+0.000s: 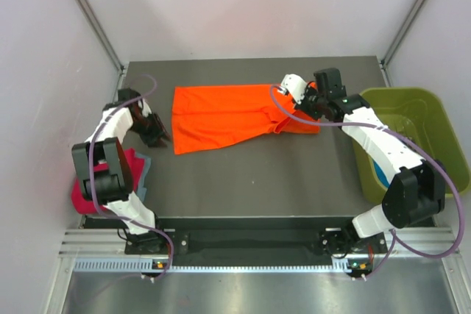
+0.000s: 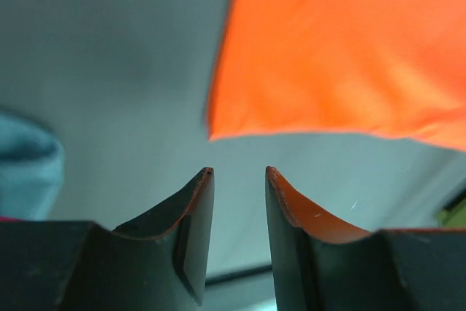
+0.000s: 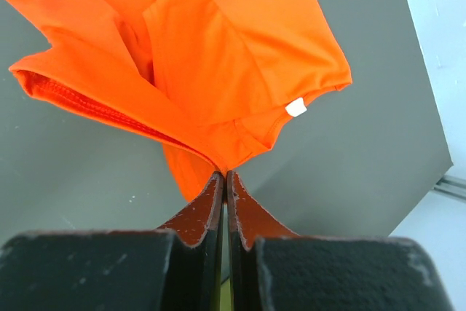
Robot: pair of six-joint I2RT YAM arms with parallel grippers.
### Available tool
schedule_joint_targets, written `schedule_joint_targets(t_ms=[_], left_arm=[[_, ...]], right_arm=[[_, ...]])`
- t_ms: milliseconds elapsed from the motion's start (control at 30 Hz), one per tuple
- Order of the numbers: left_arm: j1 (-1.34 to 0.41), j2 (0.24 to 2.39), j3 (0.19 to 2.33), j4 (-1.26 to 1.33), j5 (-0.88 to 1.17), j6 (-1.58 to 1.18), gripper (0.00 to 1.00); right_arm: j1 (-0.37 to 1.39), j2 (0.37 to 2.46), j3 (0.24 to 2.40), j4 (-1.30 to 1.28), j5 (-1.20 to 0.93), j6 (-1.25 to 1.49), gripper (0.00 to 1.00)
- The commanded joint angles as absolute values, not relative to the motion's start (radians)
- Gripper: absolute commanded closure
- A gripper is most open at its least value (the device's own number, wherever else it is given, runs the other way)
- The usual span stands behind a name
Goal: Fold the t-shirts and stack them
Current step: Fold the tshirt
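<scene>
I should next grab the orange t-shirt with my left gripper by its near free corner (image 1: 176, 152), to fold that edge of the t-shirt over its body (image 1: 228, 114).
The bright orange t-shirt (image 1: 224, 117) lies spread across the back middle of the table, bunched at its right end. My right gripper (image 1: 307, 105) is shut on that bunched end. The right wrist view shows its tips (image 3: 224, 174) pinching an orange fold (image 3: 218, 56) near the small white tag (image 3: 295, 107). My left gripper (image 1: 158, 134) is open and empty, just left of the shirt's left edge. In the left wrist view (image 2: 239, 172) the shirt's corner (image 2: 342, 49) lies a little beyond the tips. A magenta-pink shirt (image 1: 82, 190) and a grey-blue shirt (image 1: 143, 167) lie stacked at the left edge.
An olive-green plastic bin (image 1: 434, 119) stands at the right of the table with teal-blue cloth (image 1: 378, 174) inside. The left arm reaches over the stack at the left. Grey-blue cloth (image 2: 25, 169) shows at the left of the left wrist view.
</scene>
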State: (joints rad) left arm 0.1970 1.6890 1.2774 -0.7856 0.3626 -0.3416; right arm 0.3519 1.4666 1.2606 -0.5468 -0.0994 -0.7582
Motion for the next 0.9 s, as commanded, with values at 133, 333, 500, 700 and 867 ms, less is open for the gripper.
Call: schedule_joint_targets(t_ms=[133,333,500,700,867], left_arm=[[0.201,1.738,1.141,-0.795,0.388,-0.396,0.62],[0.201,1.841,1.242,-0.785,0.379,-0.385,0.64],[0.199,1.891,1.276,-0.779,0.371,-0.376,0.64],[0.198,1.905,1.269,-0.781,0.373,-0.374,0.67],[0.196,1.905,1.253,-0.772,0.377,-0.380,0.71]], right_arm=[[0.342,1.465,1.307,-0.538,-0.130,-0.744,1.00],[0.344,1.470,1.305,-0.538,-0.126,-0.733,1.00],[0.344,1.474,1.312,-0.537,-0.120,-0.727,1.00],[0.342,1.485,1.325,-0.534,-0.112,-0.729,1.00],[0.344,1.496,1.330,-0.528,-0.109,-0.726,1.00]])
